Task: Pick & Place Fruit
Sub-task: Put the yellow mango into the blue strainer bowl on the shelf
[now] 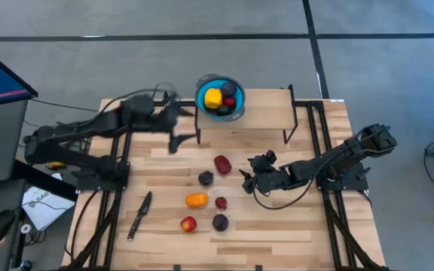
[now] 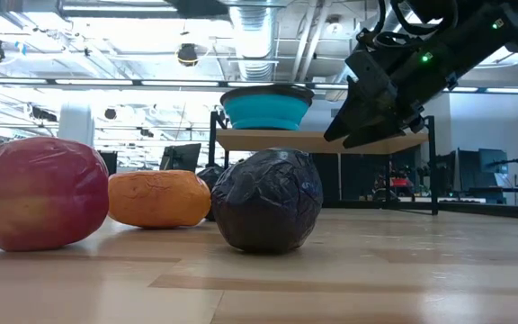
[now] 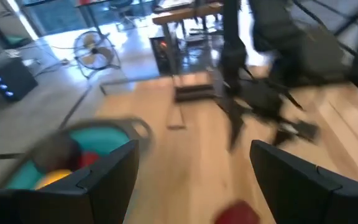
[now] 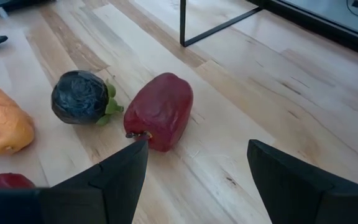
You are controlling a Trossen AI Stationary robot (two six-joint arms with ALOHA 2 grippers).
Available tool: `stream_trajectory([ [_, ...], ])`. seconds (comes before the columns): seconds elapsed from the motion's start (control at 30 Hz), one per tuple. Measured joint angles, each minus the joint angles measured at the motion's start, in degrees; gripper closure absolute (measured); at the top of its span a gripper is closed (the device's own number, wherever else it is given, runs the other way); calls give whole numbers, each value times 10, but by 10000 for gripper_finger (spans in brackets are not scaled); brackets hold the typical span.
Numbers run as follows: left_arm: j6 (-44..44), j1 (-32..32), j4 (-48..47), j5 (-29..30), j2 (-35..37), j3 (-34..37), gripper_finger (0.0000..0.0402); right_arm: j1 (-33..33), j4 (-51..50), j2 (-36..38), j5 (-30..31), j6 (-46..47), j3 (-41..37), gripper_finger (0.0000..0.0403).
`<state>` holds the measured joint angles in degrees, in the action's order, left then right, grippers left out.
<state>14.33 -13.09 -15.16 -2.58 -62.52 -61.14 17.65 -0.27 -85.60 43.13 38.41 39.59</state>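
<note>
My left gripper grabs the orange fruit on the table by its body next, to fill the blue bowl.
A blue bowl holding a yellow, a red and a dark fruit stands on a small raised wooden shelf at the far side. On the table lie a red pepper-like fruit, a dark purple fruit, an orange one, a small red one, another dark purple one and a red-and-yellow one. My left gripper hangs open and empty in the air, left of the shelf and bowl. My right gripper is open low over the table, just right of the red fruit.
A dark knife lies near the table's left front. The shelf's black legs stand just beyond the red fruit. Bare wood lies to the right of the fruit group and along the near edge.
</note>
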Motion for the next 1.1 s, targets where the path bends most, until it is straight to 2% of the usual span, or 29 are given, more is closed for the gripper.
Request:
stream_trajectory([
  [0.1,0,37,11,23,62,85,104,0,0,0,4,0,0,132],
  [0.23,-15,81,79,43,111,197,104,-2,1,0,4,-1,0,132],
  [0.4,-17,121,191,43,105,327,104,-6,15,0,5,-11,0,132],
  [0.5,-17,141,233,22,82,380,104,-6,26,0,5,-19,0,132],
  [0.73,-55,218,245,3,22,407,103,-6,30,0,5,-26,0,132],
  [0.87,-73,266,292,7,-35,407,99,-6,32,0,5,-26,0,132],
  [1.1,-138,282,373,28,-130,407,79,-5,33,0,4,-26,0,132],
])
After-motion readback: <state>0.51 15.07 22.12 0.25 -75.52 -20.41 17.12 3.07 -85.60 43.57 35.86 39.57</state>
